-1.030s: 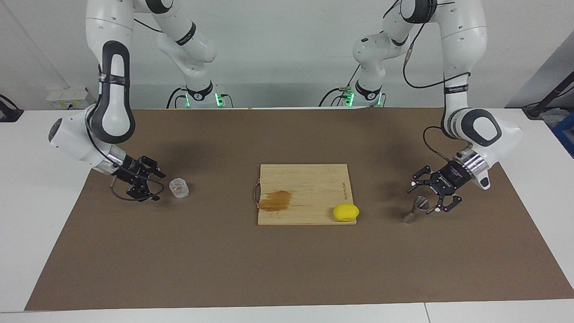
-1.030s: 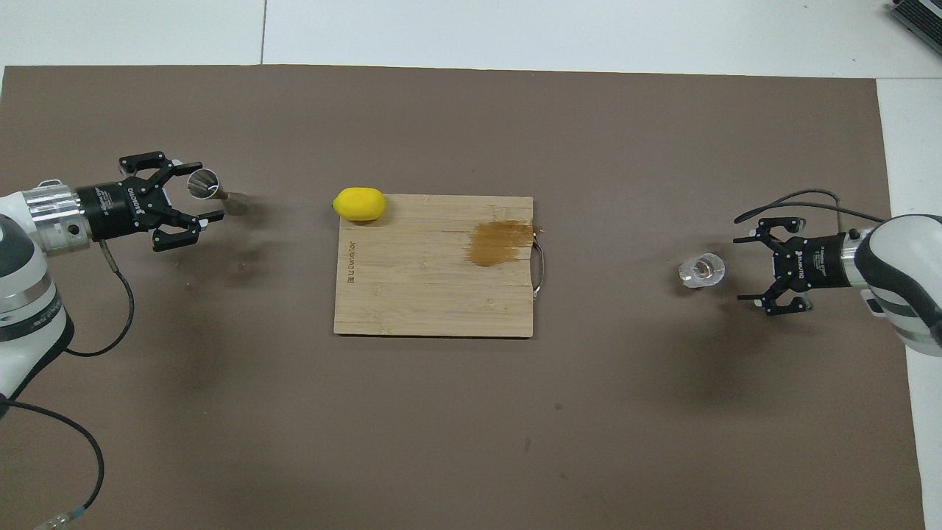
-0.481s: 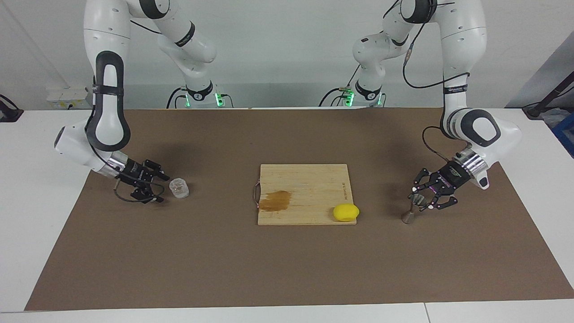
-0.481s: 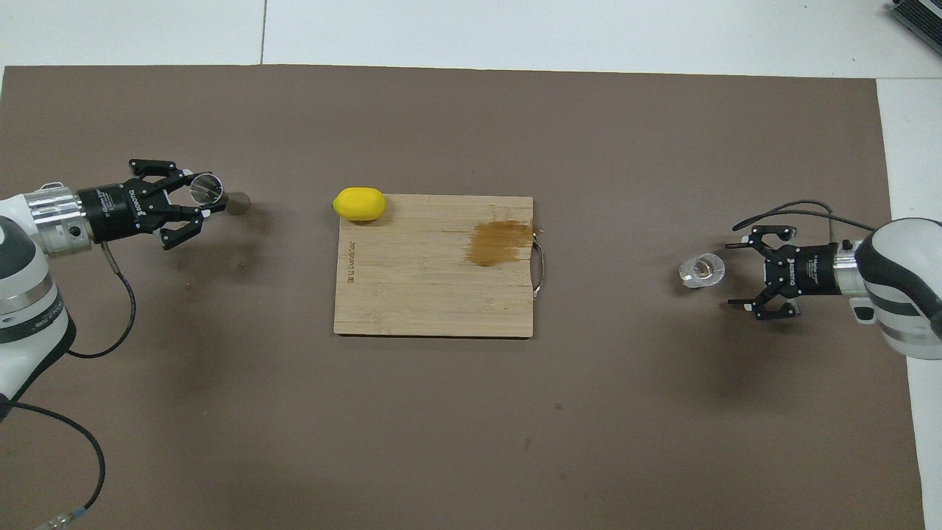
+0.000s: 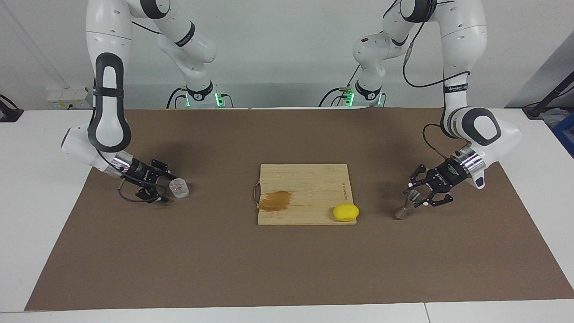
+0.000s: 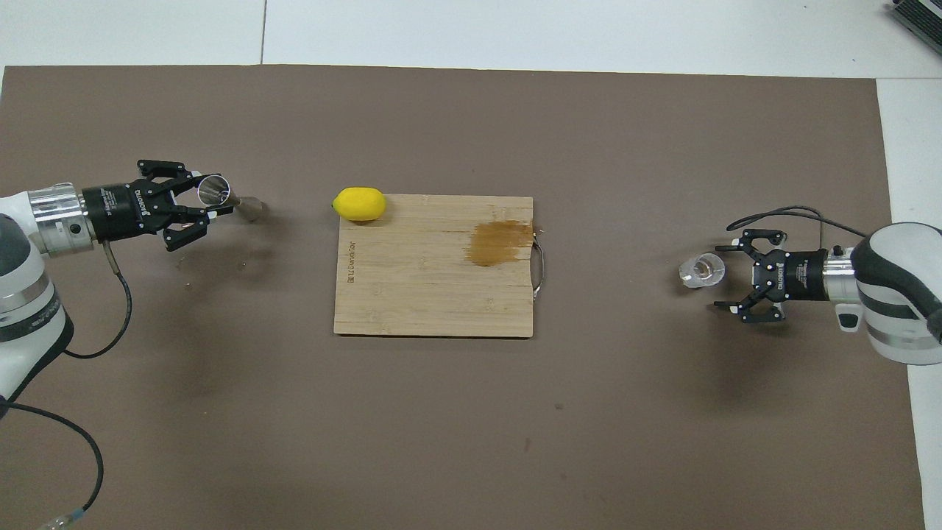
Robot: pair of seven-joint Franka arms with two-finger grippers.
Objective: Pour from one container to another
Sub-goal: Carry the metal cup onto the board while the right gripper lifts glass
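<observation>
My right gripper is to grab the clear glass tumbler by its round body (image 6: 702,270) next, so it can pour into the other container (image 6: 231,196).
The steel jigger (image 5: 400,213) (image 6: 250,209) leans over at the left arm's end of the brown mat, its foot pointing toward the cutting board. My left gripper (image 5: 415,197) (image 6: 210,200) is shut on the jigger's upper cup. I cannot tell whether the foot still rests on the mat. The clear glass tumbler (image 5: 179,188) (image 6: 701,270) stands upright at the right arm's end. My right gripper (image 5: 168,188) (image 6: 723,278) lies low beside it, open, with its fingertips level with the tumbler's edge and not closed on it.
A wooden cutting board (image 5: 305,184) (image 6: 434,294) with a brown stain and a metal handle lies mid-table. A yellow lemon (image 5: 345,212) (image 6: 359,204) sits at the board's corner toward the jigger. The brown mat (image 5: 287,269) covers the work area.
My left gripper closed on the jigger and shifted it, tilted, a little toward the board. My right gripper, still open, slid in closer to the tumbler.
</observation>
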